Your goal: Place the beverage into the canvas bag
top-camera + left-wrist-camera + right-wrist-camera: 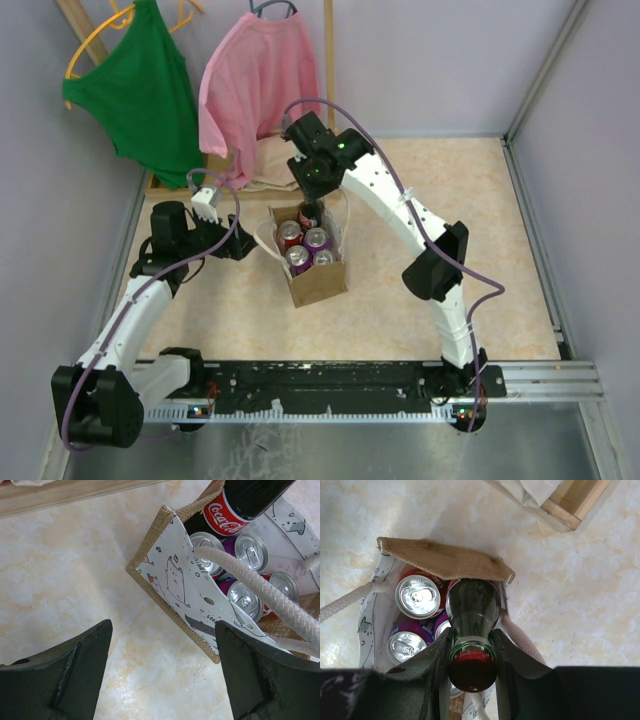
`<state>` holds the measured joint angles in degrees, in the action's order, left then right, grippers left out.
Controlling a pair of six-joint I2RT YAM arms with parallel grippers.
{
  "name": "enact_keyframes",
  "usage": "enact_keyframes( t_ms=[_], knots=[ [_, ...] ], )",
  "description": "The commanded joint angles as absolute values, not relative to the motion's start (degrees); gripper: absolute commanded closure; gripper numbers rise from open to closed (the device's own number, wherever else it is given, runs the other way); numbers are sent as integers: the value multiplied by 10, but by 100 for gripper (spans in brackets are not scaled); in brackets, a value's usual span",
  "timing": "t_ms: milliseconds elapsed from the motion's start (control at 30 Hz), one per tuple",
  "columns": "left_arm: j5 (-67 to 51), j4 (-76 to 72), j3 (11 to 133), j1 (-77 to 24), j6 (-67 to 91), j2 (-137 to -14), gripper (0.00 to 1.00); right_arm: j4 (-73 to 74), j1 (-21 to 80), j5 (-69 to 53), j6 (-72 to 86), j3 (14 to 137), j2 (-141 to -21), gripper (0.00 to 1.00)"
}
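Observation:
My right gripper should open, as the bottle's lower part is between the cans and the side of the bag, so the bottle would end up inside the bag.
The canvas bag point(318, 285) stands open in the middle of the table, tan outside point(445, 560) with a white printed lining point(175, 580) and white rope handles point(260, 590). Several cans point(305, 250) stand upright inside it. The beverage point(472, 610), a dark cola bottle with a red cap, hangs over the bag's far corner with its lower part inside the opening point(235, 505). My right gripper point(471, 640) is shut on the bottle's neck just under the cap. Just left of the bag, low over the table, my left gripper point(162, 645) is open and holds nothing.
A green garment point(140, 80) and a pink garment point(255, 80) hang on a wooden rack at the back left. Its base board point(60, 495) lies just behind the bag point(565, 500). Grey walls close in the left and right sides.

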<state>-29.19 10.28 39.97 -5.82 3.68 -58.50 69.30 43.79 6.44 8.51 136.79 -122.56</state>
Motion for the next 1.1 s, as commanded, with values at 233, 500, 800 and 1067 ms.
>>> enact_keyframes(
  t_ms=[233, 500, 800, 1067],
  knots=[
    [-298, 89, 398, -54, 40, -586, 11, 607, 466, 65, 71, 1356, -1240, 39],
    [-297, 90, 402, -54, 38, -589, 11, 540, 466, 90, 79, 1299, -1185, 21],
    [-261, 132, 446, -53, 23, -569, 7, 483, 466, 158, 85, 1285, -1111, 2],
    [-289, 197, 508, -54, -8, -530, 0, 492, 431, 150, 153, 1263, -1045, 1]
  ],
)
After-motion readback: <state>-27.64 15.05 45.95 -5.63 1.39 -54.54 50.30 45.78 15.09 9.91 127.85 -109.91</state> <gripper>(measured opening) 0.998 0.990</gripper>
